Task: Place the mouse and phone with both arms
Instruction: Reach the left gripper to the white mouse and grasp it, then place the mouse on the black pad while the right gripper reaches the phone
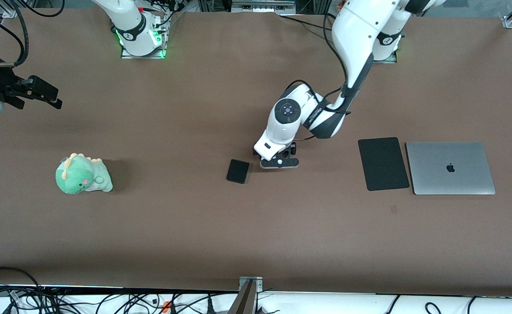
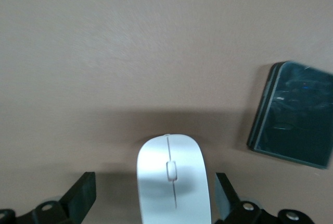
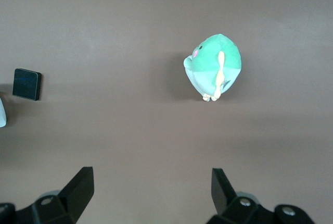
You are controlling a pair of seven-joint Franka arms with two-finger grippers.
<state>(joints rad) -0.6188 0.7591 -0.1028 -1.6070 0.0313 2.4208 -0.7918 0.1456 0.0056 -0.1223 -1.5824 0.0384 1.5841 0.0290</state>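
Note:
My left gripper will next grab the white mouse by its long side edges to place it on the black mouse pad [image 1: 384, 164].
The white mouse [image 2: 173, 179] lies on the brown table between the spread fingers of my left gripper [image 2: 154, 181], with a gap on each side. In the front view the left gripper [image 1: 279, 159] is low over mid-table and hides the mouse. The black phone [image 1: 238, 171] lies flat beside it, toward the right arm's end; it also shows in the left wrist view [image 2: 291, 114] and the right wrist view [image 3: 26, 84]. My right gripper [image 1: 49, 97] hangs open and empty, high over the right arm's end of the table [image 3: 152, 174].
A green dinosaur plush [image 1: 83, 174] sits toward the right arm's end, also in the right wrist view [image 3: 214, 67]. A black mouse pad [image 1: 383, 164] and a closed silver laptop [image 1: 450, 168] lie side by side toward the left arm's end.

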